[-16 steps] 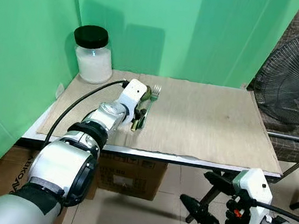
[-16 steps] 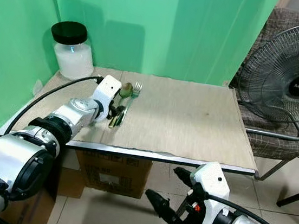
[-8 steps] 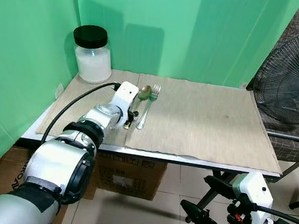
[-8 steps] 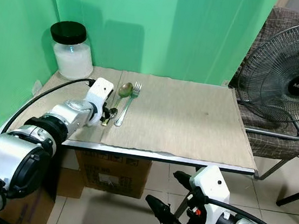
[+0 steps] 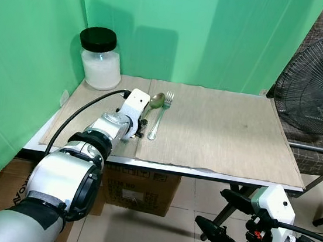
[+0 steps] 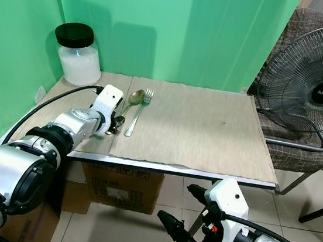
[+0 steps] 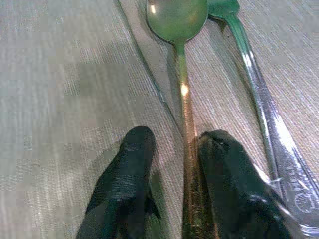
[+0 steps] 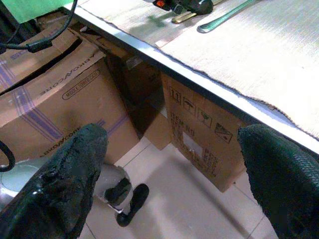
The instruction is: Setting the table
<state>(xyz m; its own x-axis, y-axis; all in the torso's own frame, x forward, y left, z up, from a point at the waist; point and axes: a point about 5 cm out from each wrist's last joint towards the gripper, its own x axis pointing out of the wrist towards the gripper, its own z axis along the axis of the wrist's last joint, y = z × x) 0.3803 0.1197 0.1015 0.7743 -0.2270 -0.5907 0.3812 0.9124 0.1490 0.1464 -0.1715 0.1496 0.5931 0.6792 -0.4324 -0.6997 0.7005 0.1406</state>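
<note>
The left gripper should next grab the bronze spoon by its handle (image 5: 145,115), because there is a gap for the gripper's fingers there, while the fork's head (image 5: 168,99) crowds the spoon's bowl.
A bronze spoon (image 5: 155,101) and a silver fork (image 5: 161,113) lie side by side on the left part of a beige placemat (image 5: 225,129), heads toward the green wall. My left gripper (image 5: 139,131) rests low on the mat at the spoon's handle end. In the left wrist view the left gripper (image 7: 177,138) is open, its two black fingers (image 7: 127,179) standing either side of the spoon (image 7: 177,17) handle, with the fork (image 7: 259,94) just outside. My right gripper (image 5: 223,218) hangs open below the table's front edge, holding nothing.
A jar (image 5: 100,58) of white powder with a black lid stands at the table's back left corner. A standing fan (image 5: 322,82) and a chair are beside the table on the right. Cardboard boxes (image 8: 60,94) sit on the floor under the table.
My left gripper has drawn back toward the table's front edge, uncovering the spoon and fork, which stay lying on the mat. The right arm has barely moved.
</note>
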